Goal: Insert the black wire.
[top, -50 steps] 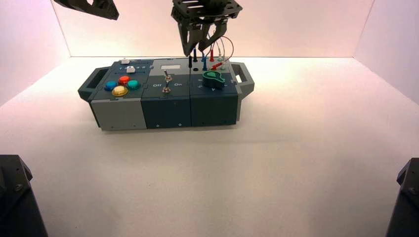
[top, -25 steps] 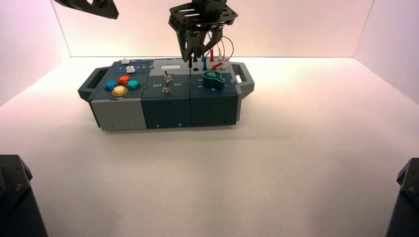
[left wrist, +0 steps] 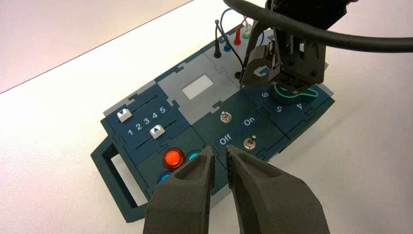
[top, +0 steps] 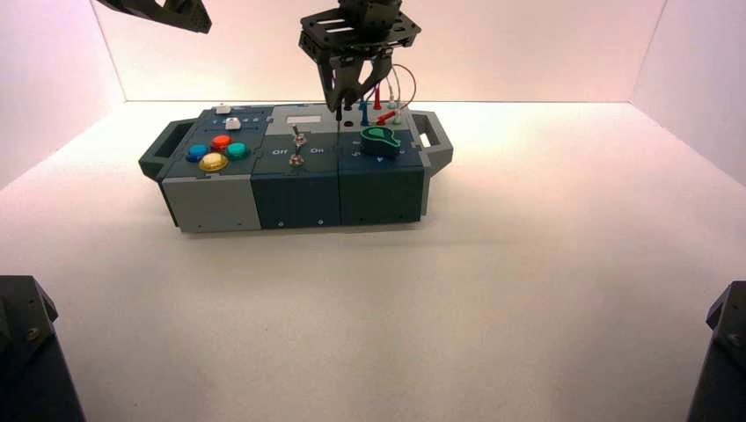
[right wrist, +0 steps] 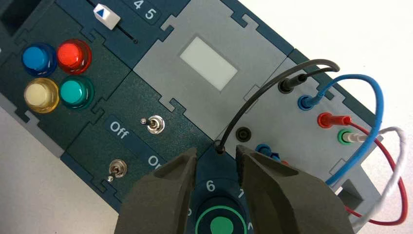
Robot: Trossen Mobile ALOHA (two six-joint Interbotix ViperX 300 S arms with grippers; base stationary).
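My right gripper is to take hold of the black wire by the stiff free plug (right wrist: 219,147) next, because the wire bends in a loose arc (right wrist: 263,89).
The black wire (right wrist: 253,100) arcs from its plugged-in end (right wrist: 287,85) in the box's back socket row to a free black plug (right wrist: 219,145). That plug points down at the box top beside an empty black socket (right wrist: 242,132). My right gripper (right wrist: 216,151) hangs over it, jaws open, one finger on each side of the plug's top without pinching it. In the high view the right gripper (top: 340,98) is above the box's right part and the plug (top: 338,114) sticks out below it. My left gripper (left wrist: 220,168) is parked high at the far left (top: 176,13), nearly closed and empty.
The box (top: 211,207) carries four coloured buttons (top: 215,151), two sliders (left wrist: 156,131), two toggle switches (right wrist: 155,125) and a green knob (top: 380,139). Blue (right wrist: 375,117), red (right wrist: 397,195) and white (right wrist: 402,151) leads loop over its right end.
My right gripper has moved a little left and down, from above and right of the free black plug to straddling its top. The left arm has not moved.
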